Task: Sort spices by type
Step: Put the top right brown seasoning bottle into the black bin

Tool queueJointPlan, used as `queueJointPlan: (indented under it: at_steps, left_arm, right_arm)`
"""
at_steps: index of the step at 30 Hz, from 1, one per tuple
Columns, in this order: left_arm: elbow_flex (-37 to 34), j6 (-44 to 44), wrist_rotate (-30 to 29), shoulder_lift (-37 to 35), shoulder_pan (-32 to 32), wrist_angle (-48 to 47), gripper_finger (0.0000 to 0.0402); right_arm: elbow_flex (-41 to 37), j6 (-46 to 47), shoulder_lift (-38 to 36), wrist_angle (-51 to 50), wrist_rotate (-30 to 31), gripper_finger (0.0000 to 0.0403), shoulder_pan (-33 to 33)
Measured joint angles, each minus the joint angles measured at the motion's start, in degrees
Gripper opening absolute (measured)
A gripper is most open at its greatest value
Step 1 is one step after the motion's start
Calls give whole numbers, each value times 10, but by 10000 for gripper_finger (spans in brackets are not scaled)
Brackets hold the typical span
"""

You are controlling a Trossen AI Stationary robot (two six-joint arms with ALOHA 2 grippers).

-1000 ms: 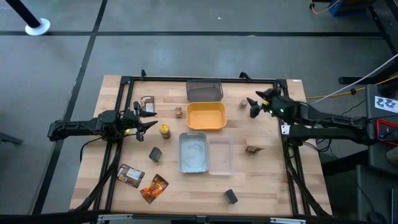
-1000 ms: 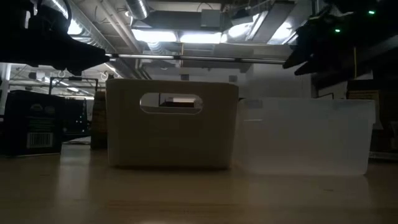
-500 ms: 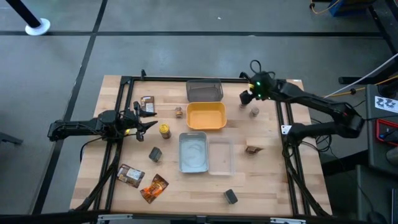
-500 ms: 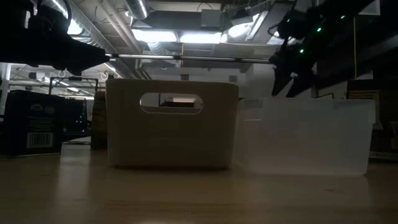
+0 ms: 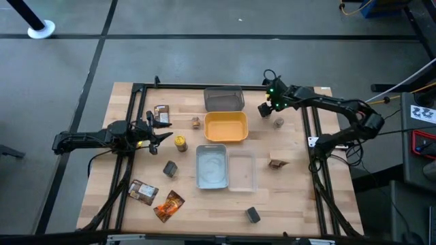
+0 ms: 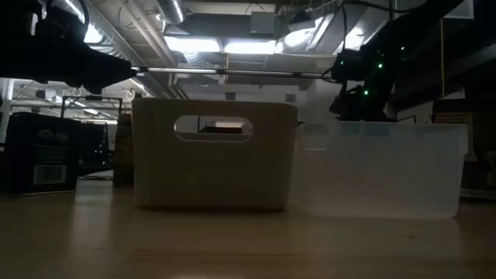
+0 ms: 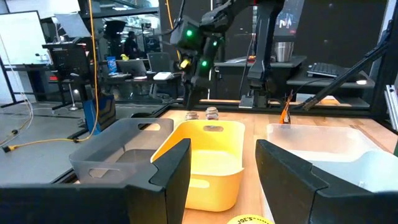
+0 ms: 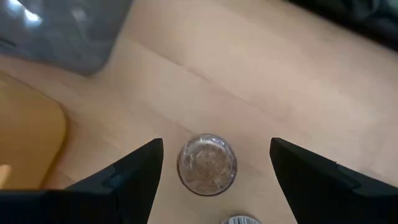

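Observation:
My open fingers hover above the round brown jar [image 8: 206, 163], so it is too early to close. My right gripper lowers first, then closes on the jar.
My right gripper [image 5: 264, 109] points down over the far right part of the table, fingers open. In the right wrist view a tiny round brown jar [image 8: 206, 163] stands on the wood below, between the two fingers [image 8: 216, 149] and untouched. A second tiny jar [image 5: 278, 122] stands just beside it. My left gripper [image 5: 163, 134] waits open at mid-left, near the yellow-lidded jar [image 5: 180, 143]. Two dark cube boxes [image 5: 170, 167] [image 5: 253, 215] and the brown and orange foil packets [image 5: 144, 192] [image 5: 169, 205] lie toward the near side.
In the middle of the table stand a grey tray [image 5: 224, 99], a yellow tray [image 5: 225, 126], a pale-blue tray [image 5: 211, 167] and a clear tray [image 5: 241, 170]. A brown packet [image 5: 276, 163] lies at the right, another packet [image 5: 161, 112] at the far left. A black frame rims the table.
My right gripper has swung toward the table's left and far edge, tipped from roughly level to pointing down, and come lower over the tiny round jar. The left arm has kept still.

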Motion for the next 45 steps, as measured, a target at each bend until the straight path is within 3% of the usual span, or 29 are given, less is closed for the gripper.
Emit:
queueJointPlan:
  at_steps: [10, 20, 24, 30, 34, 45]
  left_arm:
    - [0, 0, 0, 0, 0, 0, 166]
    - [0, 0, 0, 0, 0, 0, 166]
    - [0, 0, 0, 0, 0, 0, 166]
    - [0, 0, 0, 0, 0, 0, 166]
    - [0, 0, 0, 0, 0, 0, 166]
    - [0, 0, 0, 0, 0, 0, 166]
  right_arm:
    - [0, -1, 60, 0, -34, 294, 0]
    - [0, -2, 94, -1, -30, 292, 0]
    - [0, -4, 94, -1, -30, 265, 0]
    - [0, -5, 94, 3, -30, 187, 0]
    - [4, -6, 94, -1, -30, 186, 0]
    - [142, -33, 94, -93, -45, 186, 0]
